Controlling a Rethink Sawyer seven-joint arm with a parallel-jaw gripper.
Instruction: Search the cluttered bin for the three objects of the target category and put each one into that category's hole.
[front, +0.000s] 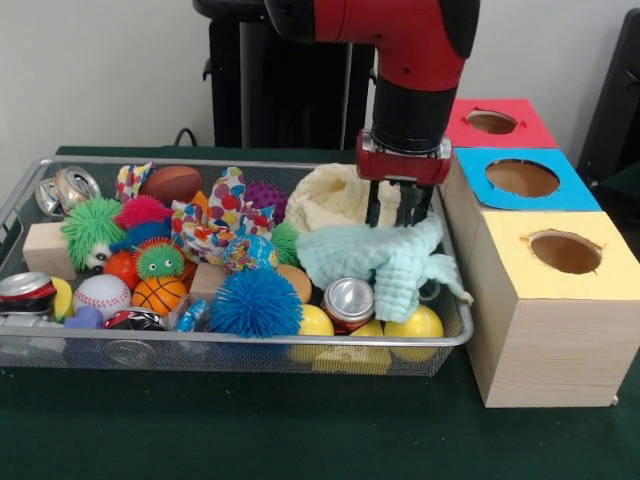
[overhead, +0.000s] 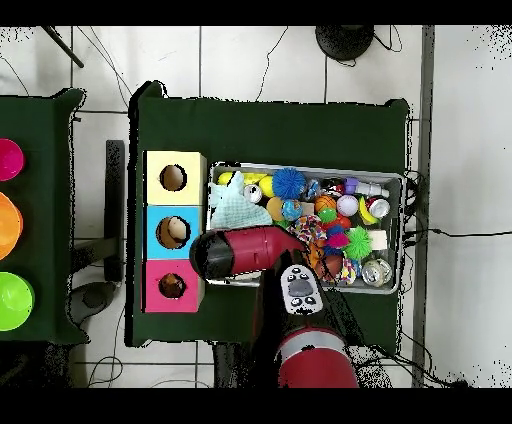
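My gripper should next pinch the cloth by its raised edge beside the cream cloth, because the mint green cloth drapes slack over the toys.
The wire mesh bin holds many small things. A mint green cloth lies at its right end, one corner hanging over the rim. My gripper is lowered straight down into the bin, open, with its fingertips pressed into the far edge of this cloth. A cream cloth lies just behind. Three wooden boxes stand right of the bin: yellow top, blue top, red top, each with a round hole. In the overhead view the arm hides the gripper beside the mint cloth.
The bin also holds a drink can, yellow balls, a blue spiky ball, a small basketball, a baseball, a green fuzzy ball, a spotted cloth and a wooden block. Bright bowls stand on a second table.
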